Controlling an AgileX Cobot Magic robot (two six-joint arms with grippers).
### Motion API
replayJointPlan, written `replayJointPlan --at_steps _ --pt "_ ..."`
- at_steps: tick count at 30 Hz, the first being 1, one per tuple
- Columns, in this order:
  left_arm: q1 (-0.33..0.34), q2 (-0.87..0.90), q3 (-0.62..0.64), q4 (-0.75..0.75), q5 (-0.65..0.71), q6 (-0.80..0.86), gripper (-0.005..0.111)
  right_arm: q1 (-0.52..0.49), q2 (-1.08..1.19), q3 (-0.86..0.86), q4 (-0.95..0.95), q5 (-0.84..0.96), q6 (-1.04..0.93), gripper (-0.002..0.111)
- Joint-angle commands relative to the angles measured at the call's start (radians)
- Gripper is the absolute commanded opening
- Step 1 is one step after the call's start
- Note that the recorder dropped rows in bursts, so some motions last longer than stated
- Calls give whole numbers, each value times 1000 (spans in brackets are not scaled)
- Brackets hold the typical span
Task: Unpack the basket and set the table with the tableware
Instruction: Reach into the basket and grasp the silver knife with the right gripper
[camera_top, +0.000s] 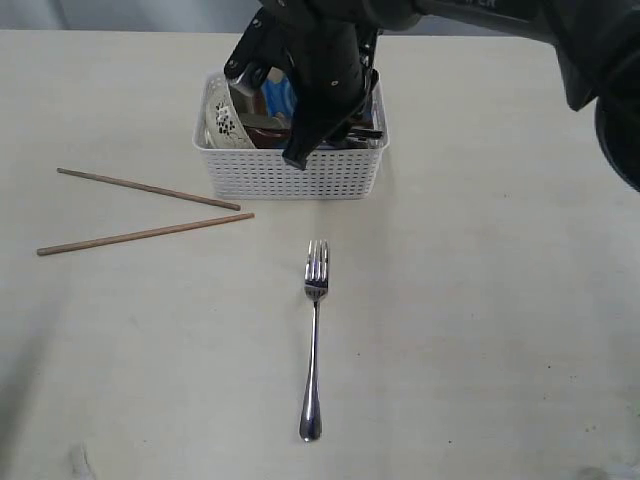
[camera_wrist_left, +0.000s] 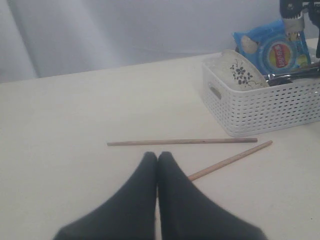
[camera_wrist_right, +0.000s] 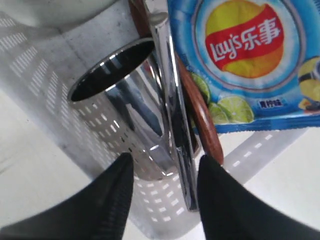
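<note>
The right gripper grabs the steel knife by its handle (camera_wrist_right: 187, 180) next, to set the table beside the steel fork.
The white lattice basket (camera_top: 290, 176) stands at the back of the cream table (camera_top: 480, 300). My right gripper (camera_wrist_right: 165, 162) reaches down into it, open. Between its fingers lie the end of a steel knife (camera_wrist_right: 176, 125) and the side of a steel cup (camera_wrist_right: 120, 100); neither finger presses on them. A red-brown wooden piece (camera_wrist_right: 204, 125) lies behind the knife. The floral bowl (camera_top: 222, 118) leans at the basket's left end. On the table lie a steel fork (camera_top: 314, 330) and two chopsticks (camera_top: 150, 188) (camera_top: 145, 234). My left gripper (camera_wrist_left: 158, 156) hovers shut and empty, well short of the chopsticks (camera_wrist_left: 182, 142).
A blue chips bag (camera_wrist_right: 250, 60) stands in the basket behind the knife and shows above the rim (camera_wrist_left: 272, 47). The right arm (camera_top: 320, 70) covers the basket's middle in the exterior view. The left arm does not show there.
</note>
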Motion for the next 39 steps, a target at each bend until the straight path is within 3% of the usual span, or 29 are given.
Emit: replayJointPlan --at_steps 1,9,11,15,16,31,39 --pt "-6 -2 2 -2 -8 0 0 -4 19 -5 18 -6 1 38" --pt "-6 -2 2 -2 -8 0 0 -4 62 -5 -60 -12 69 37" --pt "-6 -2 2 -2 -8 0 0 -4 66 -5 -117 -12 113 29" --pt "-6 -2 2 -2 -8 0 0 -4 66 -5 -135 -12 105 1" --pt "-6 -2 2 -2 -8 0 0 -4 66 -5 -135 -12 103 0" --pt "-6 -2 2 -2 -8 0 0 9 -15 -6 -173 -21 75 0" --pt "-6 -2 2 -2 -8 0 0 9 -73 -6 -231 59 68 0"
